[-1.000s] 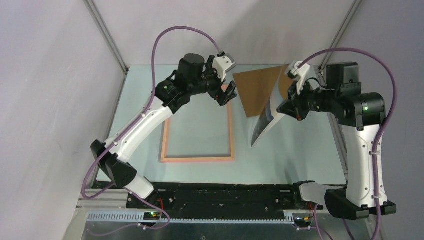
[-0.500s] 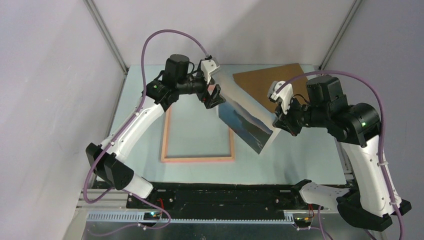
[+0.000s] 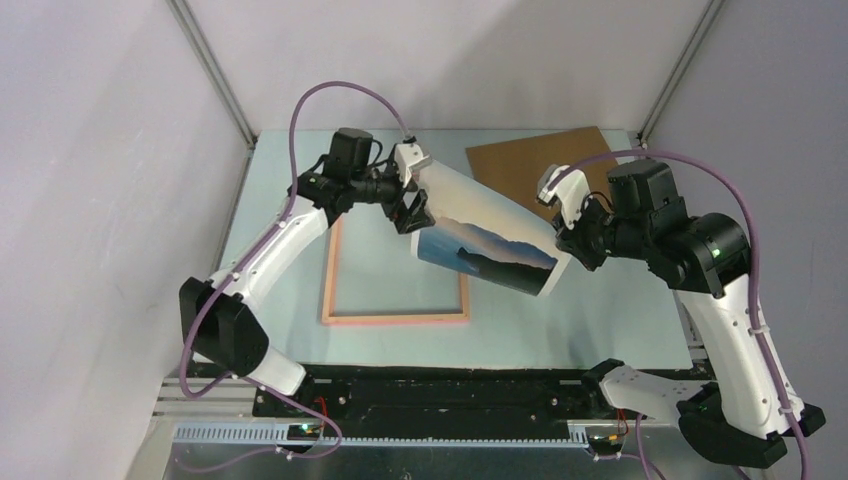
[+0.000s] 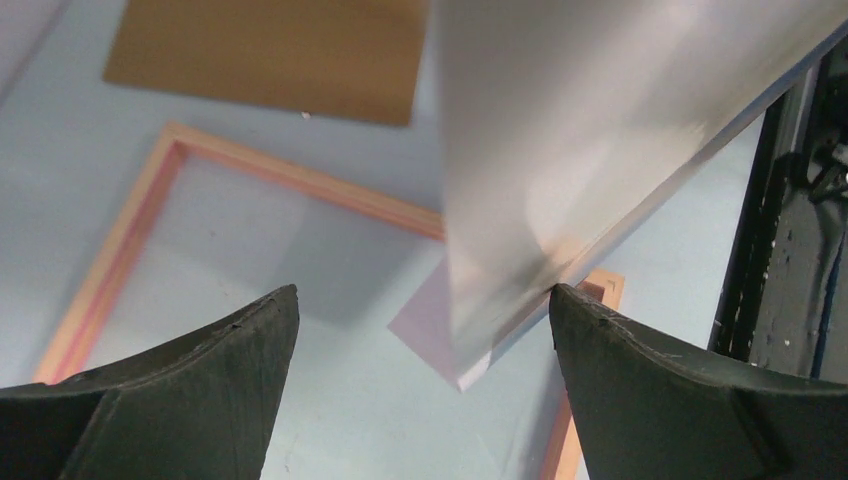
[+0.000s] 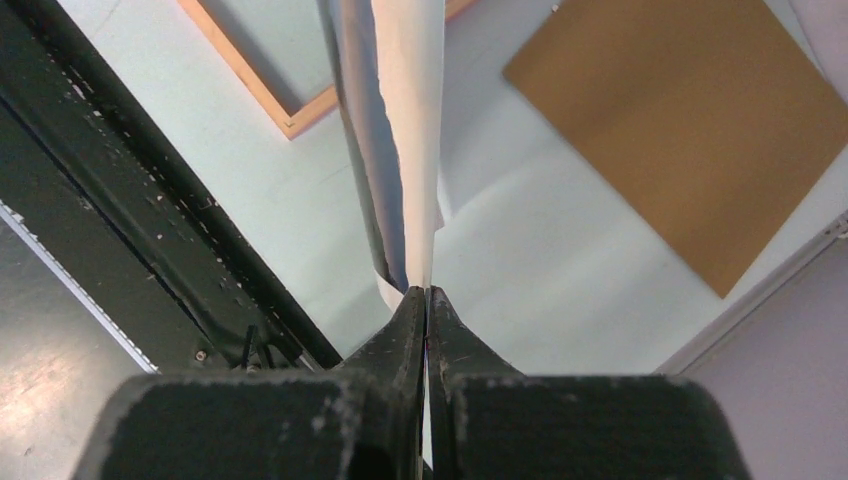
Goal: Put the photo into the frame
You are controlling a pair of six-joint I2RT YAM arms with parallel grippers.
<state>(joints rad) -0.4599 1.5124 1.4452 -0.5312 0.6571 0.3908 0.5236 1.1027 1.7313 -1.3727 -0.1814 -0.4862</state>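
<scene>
My left gripper grabs the photo by its edge, away from the corners, above the frame next, so the photo's middle stays free to settle into the frame [image 3: 395,318].
The photo [image 3: 490,240], a blue seascape with a pale sky, hangs tilted in the air over the right rail of the pink frame [image 3: 395,318], which lies flat on the table. My right gripper [image 3: 562,245] is shut on the photo's right edge; in the right wrist view the sheet [image 5: 410,120] runs edge-on out of the pinched tips [image 5: 427,292]. My left gripper [image 3: 412,215] stands open at the photo's left end. In the left wrist view the photo's corner [image 4: 560,150] sits between the spread fingers [image 4: 422,295], close to the right one, above the frame [image 4: 300,180].
A plain brown backing board [image 3: 535,165] lies flat at the back right of the table, also in the right wrist view [image 5: 690,130]. The black mounting rail [image 3: 440,385] runs along the near edge. Grey walls close in on the left and right.
The right arm has swung the photo leftward from beside the board and turned it picture-side up over the frame. The left gripper drew back left and now stands at the photo's left end, still open.
</scene>
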